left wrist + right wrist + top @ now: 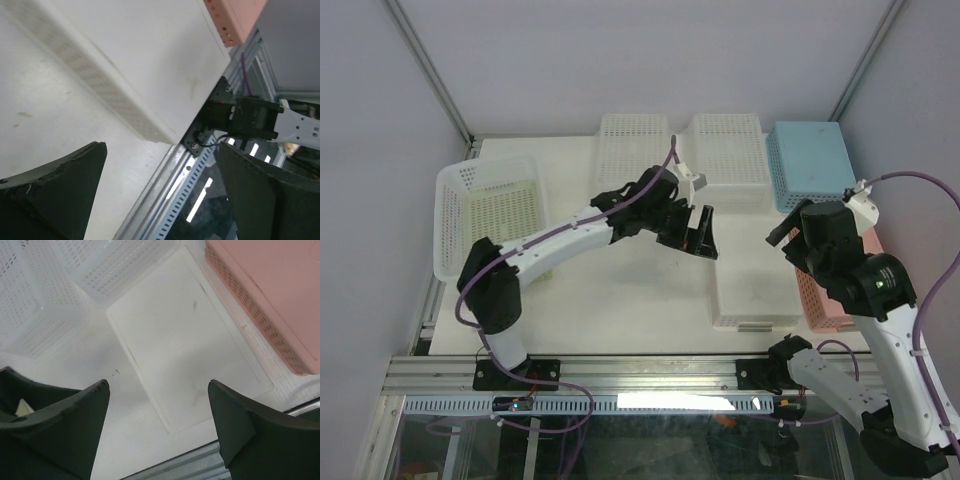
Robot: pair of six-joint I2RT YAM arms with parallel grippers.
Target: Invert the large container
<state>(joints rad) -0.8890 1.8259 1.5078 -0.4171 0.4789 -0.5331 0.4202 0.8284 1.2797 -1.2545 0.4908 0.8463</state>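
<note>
The large container (pixel 490 208) needs to be tipped upside down, so the left gripper should grab it by the rim of its long side (pixel 542 203) facing the table's middle.
The large container (pixel 490 208) is a white perforated basket with a flared rim. It stands open side up at the far left of the table, beside my left arm's elbow. It shows in neither wrist view. My left gripper (pixel 700 232) is open and empty over the middle of the table, well to the right of the container; in its wrist view the gripper (pixel 160 200) hangs over the table's front edge. My right gripper (pixel 782 237) is open and empty at the right; in its wrist view the gripper (pixel 159 390) holds nothing.
A white basket with a smooth base (pixel 755 290) (pixel 150 60) (pixel 185 345) lies upside down at front right. A pink basket (pixel 825 290) (pixel 270 300) lies beside it. Two smaller white perforated baskets (pixel 632 150) (pixel 730 160) and a blue one (pixel 807 165) line the back.
</note>
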